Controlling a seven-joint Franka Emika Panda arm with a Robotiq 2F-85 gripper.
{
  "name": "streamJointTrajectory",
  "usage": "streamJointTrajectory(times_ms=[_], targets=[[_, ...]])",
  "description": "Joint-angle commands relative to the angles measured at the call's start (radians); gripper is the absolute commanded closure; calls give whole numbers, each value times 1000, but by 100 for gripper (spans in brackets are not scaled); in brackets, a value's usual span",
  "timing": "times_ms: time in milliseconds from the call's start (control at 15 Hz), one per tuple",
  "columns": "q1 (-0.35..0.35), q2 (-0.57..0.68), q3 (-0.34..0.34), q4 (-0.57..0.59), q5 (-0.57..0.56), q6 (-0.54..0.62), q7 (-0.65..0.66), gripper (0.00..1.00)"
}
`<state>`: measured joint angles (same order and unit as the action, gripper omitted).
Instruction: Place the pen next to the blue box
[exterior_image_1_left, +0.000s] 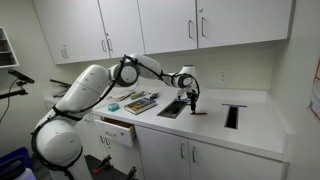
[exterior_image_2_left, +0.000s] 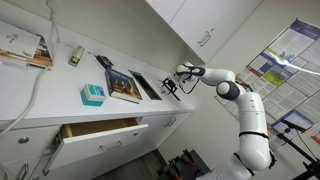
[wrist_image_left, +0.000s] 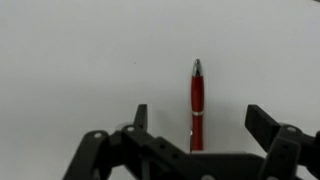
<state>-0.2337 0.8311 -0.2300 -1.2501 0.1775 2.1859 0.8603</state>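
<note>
The fingers are still just above the pen (exterior_image_1_left: 201, 112) (wrist_image_left: 197, 95) and the counter in an exterior view, so it is too early to close. My gripper goes lower next, then closes on the pen.
The pen (wrist_image_left: 197, 95) is a red stick with a silver tip, lying flat on the white counter. In the wrist view it lies between the two open fingers of my gripper (wrist_image_left: 200, 116), which touch nothing. In an exterior view the gripper (exterior_image_1_left: 190, 98) hangs just above the counter with the pen (exterior_image_1_left: 201, 112) a small red mark below it. The teal-blue box (exterior_image_2_left: 92, 94) lies far along the counter from the gripper (exterior_image_2_left: 172, 90). It also shows in an exterior view (exterior_image_1_left: 113, 105).
A flat book lies between the box and the gripper, with a dark flat tray (exterior_image_1_left: 172, 108) beside it. A drawer (exterior_image_2_left: 100, 130) stands open under the counter. A dark slot (exterior_image_1_left: 232, 115) sits further along. Cabinets hang overhead.
</note>
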Motion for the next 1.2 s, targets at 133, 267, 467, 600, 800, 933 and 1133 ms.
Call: streamJointTrajectory(times_ms=[133, 267, 467, 600, 800, 933, 1133], targets=[[-9, 95, -5, 128, -9, -60, 45, 0], [-9, 112, -6, 148, -12, -55, 46, 26], [-9, 126, -8, 175, -17, -62, 48, 51], [-10, 129, -8, 187, -18, -66, 49, 66], [-12, 138, -9, 203, -21, -71, 49, 88], [-4, 134, -17, 195, -19, -72, 45, 100], [-5, 18, 4, 99, -13, -61, -45, 96]])
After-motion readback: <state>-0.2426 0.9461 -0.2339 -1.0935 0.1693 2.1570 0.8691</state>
